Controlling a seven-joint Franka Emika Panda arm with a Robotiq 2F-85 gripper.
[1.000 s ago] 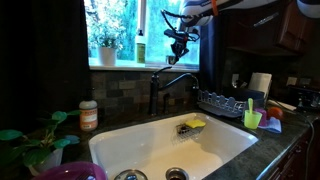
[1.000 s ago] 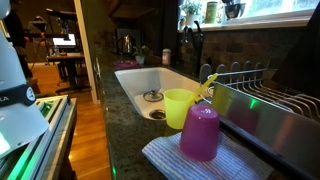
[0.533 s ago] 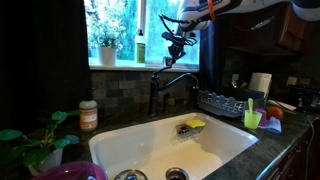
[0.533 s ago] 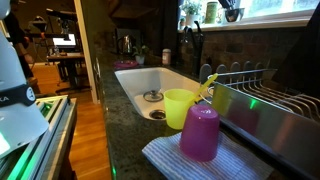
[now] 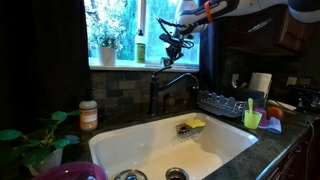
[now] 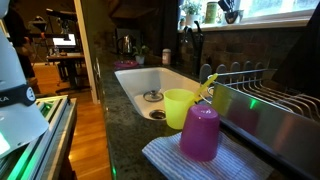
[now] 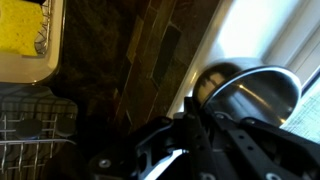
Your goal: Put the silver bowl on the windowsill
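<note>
The silver bowl gets released from my gripper now. The windowsill's flat surface lies close below the bowl, so the bowl would rest on the windowsill.
My gripper (image 5: 176, 38) is up by the window, above the faucet, shut on the silver bowl (image 7: 258, 93). In the wrist view the shiny bowl sits right at my dark fingers (image 7: 195, 125), over the pale windowsill (image 7: 235, 35) bordered by dark stone tiles. In an exterior view the bowl (image 5: 174, 44) is a small dark shape under the fingers, just above the windowsill (image 5: 120, 65). The gripper (image 6: 229, 13) also shows at the window ledge (image 6: 275, 18) in an exterior view; the bowl is hard to make out there.
A bottle (image 5: 141, 48) and a potted plant (image 5: 107, 45) stand on the sill. Below are the dark faucet (image 5: 170, 85), the white sink (image 5: 160, 150) with a yellow sponge (image 5: 192, 125), and a dish rack (image 5: 225, 103). A purple cup (image 6: 200, 131) and a yellow cup (image 6: 180, 107) stand near the rack.
The gripper with the bowl has shifted slightly towards the window and along the sill. Nothing else has moved.
</note>
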